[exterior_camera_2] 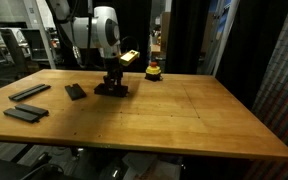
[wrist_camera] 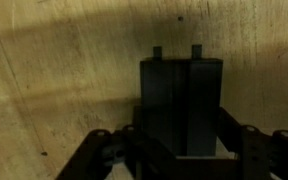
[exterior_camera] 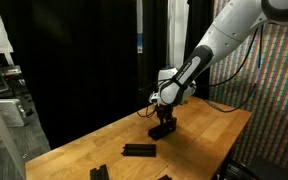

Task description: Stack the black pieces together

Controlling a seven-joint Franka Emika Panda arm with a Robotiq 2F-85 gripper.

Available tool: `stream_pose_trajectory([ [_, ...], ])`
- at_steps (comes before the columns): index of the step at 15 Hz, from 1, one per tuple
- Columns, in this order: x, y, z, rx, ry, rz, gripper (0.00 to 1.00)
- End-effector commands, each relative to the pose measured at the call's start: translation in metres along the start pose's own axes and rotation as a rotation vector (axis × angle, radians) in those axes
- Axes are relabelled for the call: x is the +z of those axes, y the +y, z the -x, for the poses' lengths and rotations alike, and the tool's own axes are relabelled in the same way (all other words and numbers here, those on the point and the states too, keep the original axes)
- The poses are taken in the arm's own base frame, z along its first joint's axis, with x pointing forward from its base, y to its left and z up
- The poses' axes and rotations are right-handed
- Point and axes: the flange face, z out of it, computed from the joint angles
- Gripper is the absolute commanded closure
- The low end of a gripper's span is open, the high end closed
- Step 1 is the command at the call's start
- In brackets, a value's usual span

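The black piece's lower edge (exterior_camera: pixel 157 137) meets the wooden table and the piece would stay resting there, so it is time to open my gripper now.
My gripper (exterior_camera: pixel 164 119) (exterior_camera_2: pixel 112 80) points straight down over the wooden table, shut on a black piece (exterior_camera: pixel 162 129) (exterior_camera_2: pixel 111 90) that sits at or just above the tabletop. In the wrist view the gripper (wrist_camera: pixel 181 142) has its fingers (wrist_camera: pixel 230 140) pressed on both sides of a black block (wrist_camera: pixel 181 100) with a vertical seam, like two slabs side by side. Three more black pieces lie flat and apart on the table: one (exterior_camera_2: pixel 76 91) near the gripper, two (exterior_camera_2: pixel 30 92) (exterior_camera_2: pixel 24 112) further off. An exterior view shows a loose piece (exterior_camera: pixel 138 150) in front of the gripper.
A small yellow-and-red round object (exterior_camera_2: pixel 154 70) stands near the table's far edge behind the gripper. Black curtains close off the back. The wooden table (exterior_camera_2: pixel 184 120) reaches to its edges on all sides. A patterned wall (exterior_camera: pixel 274 100) stands beside it.
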Motion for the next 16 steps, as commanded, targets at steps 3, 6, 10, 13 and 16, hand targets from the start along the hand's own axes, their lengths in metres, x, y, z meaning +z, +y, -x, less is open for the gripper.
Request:
stream_pose_trajectory([
  [3, -0.001, 0.003, -0.004, -0.044, -0.022, 0.009, 0.54],
  [6, 0.000, 0.003, -0.004, -0.043, -0.022, 0.009, 0.54],
  [10, -0.004, 0.000, -0.006, -0.023, -0.024, -0.017, 0.01],
  [13, -0.011, -0.008, -0.009, -0.005, -0.031, -0.040, 0.00],
  [16, -0.031, -0.019, -0.019, 0.016, -0.044, -0.054, 0.00],
])
